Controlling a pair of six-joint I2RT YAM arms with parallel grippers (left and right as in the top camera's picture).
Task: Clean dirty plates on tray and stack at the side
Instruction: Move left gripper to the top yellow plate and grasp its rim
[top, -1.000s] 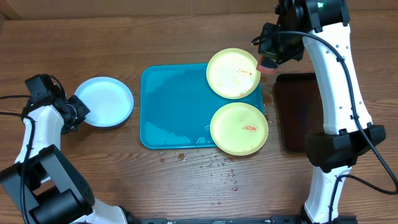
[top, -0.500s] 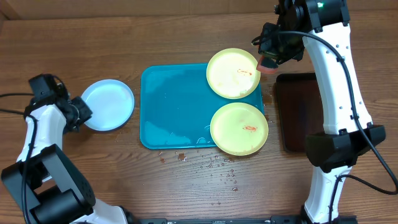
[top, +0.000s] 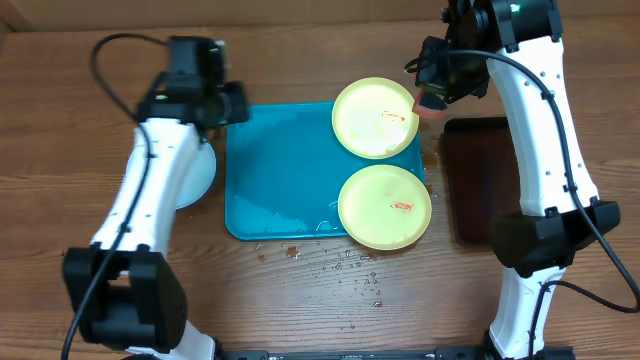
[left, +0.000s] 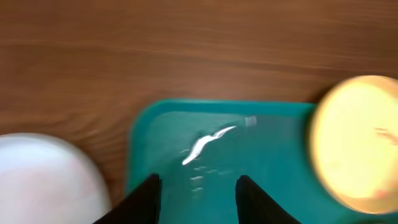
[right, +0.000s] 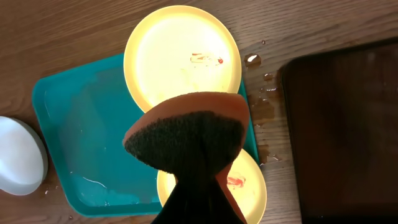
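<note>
My left gripper will next grab the far plate by its rim facing the light blue plate (top: 336, 124) (left: 315, 147) and pick it up. The far plate's smeared side then stays free to clean.
Two pale yellow-green plates with red smears lie on the turquoise tray (top: 280, 180): one at the far right corner (top: 375, 118), one at the near right corner (top: 385, 207). The light blue plate (top: 200, 172) lies on the table left of the tray, partly hidden under my left arm. My left gripper (top: 228, 105) is open and empty over the tray's far left corner; its blurred wrist view shows its fingers (left: 199, 199) above the tray (left: 267, 168). My right gripper (right: 199, 193) is shut on an orange sponge with a dark scouring face (right: 186, 137), held above the far plate (right: 183, 56).
A narrow dark brown-black tray (top: 480, 180) lies right of the turquoise tray. Water drops and small specks (top: 340, 265) dot the wood in front of the tray. The right arm's cable hangs over the table's right side.
My left arm has swung from the far left, beside the light blue plate, over to the tray's far left corner. The blue plate stays left of the tray. The right arm has not moved.
</note>
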